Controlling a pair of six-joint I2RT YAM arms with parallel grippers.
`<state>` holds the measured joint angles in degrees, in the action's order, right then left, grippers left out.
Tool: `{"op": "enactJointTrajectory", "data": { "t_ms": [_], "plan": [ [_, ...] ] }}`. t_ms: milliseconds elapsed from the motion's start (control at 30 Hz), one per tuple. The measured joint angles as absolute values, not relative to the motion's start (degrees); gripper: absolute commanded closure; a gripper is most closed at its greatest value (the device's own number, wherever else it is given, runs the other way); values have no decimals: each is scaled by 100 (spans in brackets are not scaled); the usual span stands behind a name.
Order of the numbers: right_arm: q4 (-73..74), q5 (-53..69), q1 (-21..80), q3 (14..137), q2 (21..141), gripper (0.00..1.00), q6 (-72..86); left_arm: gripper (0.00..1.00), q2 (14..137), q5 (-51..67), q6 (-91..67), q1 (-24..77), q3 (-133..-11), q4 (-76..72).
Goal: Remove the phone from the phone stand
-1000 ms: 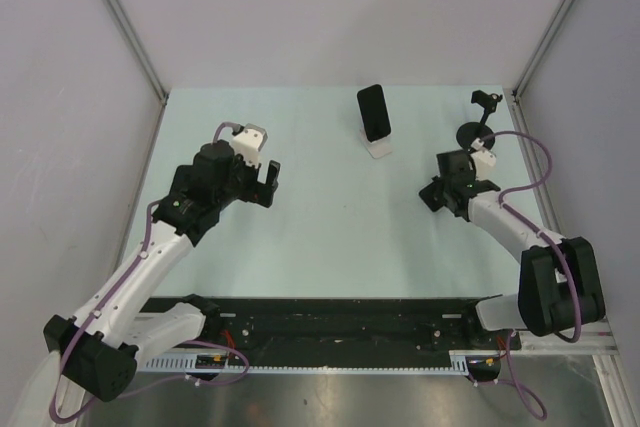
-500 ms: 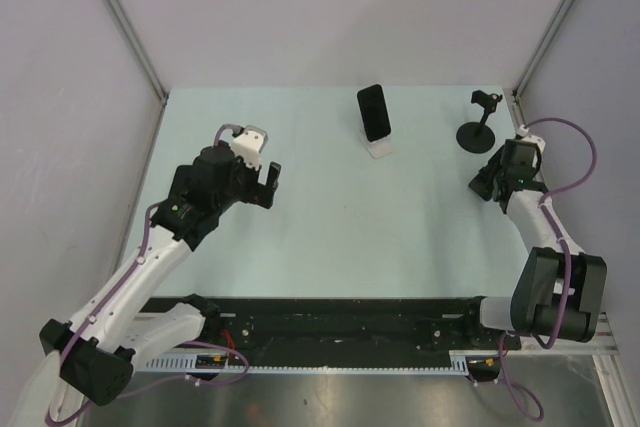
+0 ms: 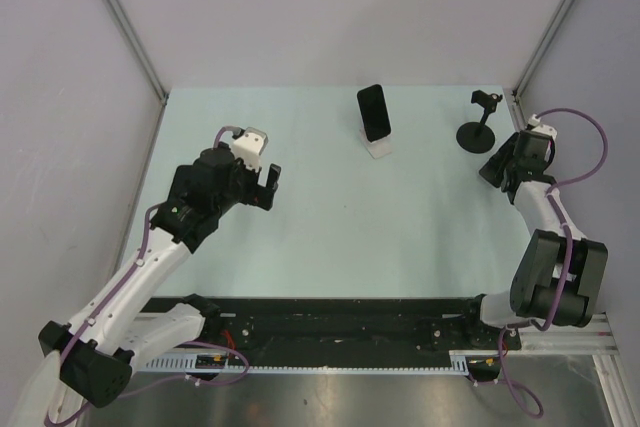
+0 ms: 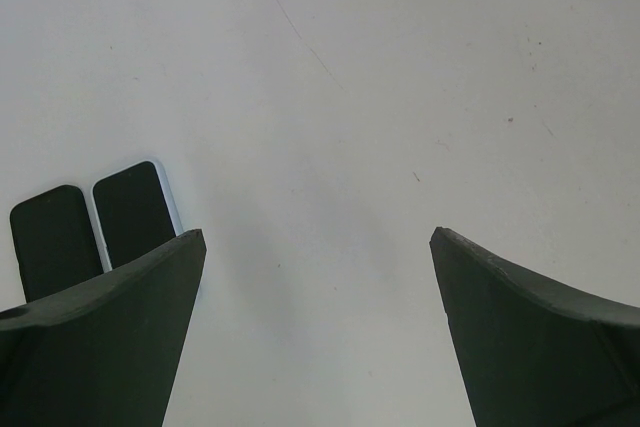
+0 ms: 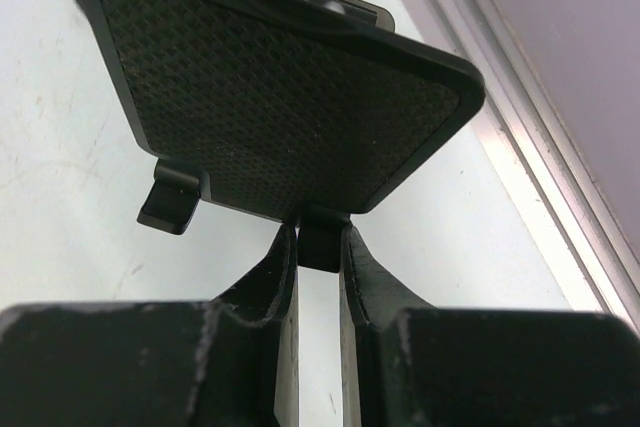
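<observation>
The holder plate (image 5: 290, 97) is tilted over empty table and would fall tipped if released now, so my right gripper must hold it and move about 5 cm outward and about 4 cm down first, then let go beside the round base.
A black phone (image 3: 375, 112) leans upright in a small white stand (image 3: 379, 150) at the back centre of the table. My left gripper (image 3: 268, 185) is open and empty, well to the left of the phone; in the left wrist view its jaws (image 4: 318, 237) stand wide apart over bare table. My right gripper (image 3: 497, 165) is at the right edge, far from the phone. In the right wrist view it (image 5: 318, 237) is shut on the bottom tab of a black textured holder plate (image 5: 290, 97).
A black stand with a round base (image 3: 472, 134) is at the back right, just behind my right gripper. The metal frame rail (image 5: 520, 147) runs close along the right. Two dark phone-like rectangles (image 4: 135, 212) show low left in the left wrist view.
My right arm has swung from the table's right-centre out to the right edge beside the black round-base stand. The left arm has barely moved. The phone stays on its stand.
</observation>
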<state>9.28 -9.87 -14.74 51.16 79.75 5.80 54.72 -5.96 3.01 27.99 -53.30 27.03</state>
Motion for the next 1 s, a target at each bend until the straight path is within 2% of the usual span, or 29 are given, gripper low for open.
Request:
{"op": "enactJointTrajectory", "data": {
  "t_ms": [767, 833, 933, 1000],
  "plan": [
    [829, -1833, -1286, 6224, 9747, 100, 1673, 0, 5470, -637, 303, 2799, -5319, 2685],
    [882, -1846, -1282, 6322, 9819, 97, 1719, 0, 5470, -635, 303, 2801, -5319, 2672],
    [958, -1844, -1282, 6451, 9922, 87, 1778, 0, 5470, -633, 305, 2801, -5317, 2661],
    [1017, -1837, -1282, 6506, 9948, 76, 1822, 0, 5470, -631, 305, 2801, -5317, 2661]
  ]
}}
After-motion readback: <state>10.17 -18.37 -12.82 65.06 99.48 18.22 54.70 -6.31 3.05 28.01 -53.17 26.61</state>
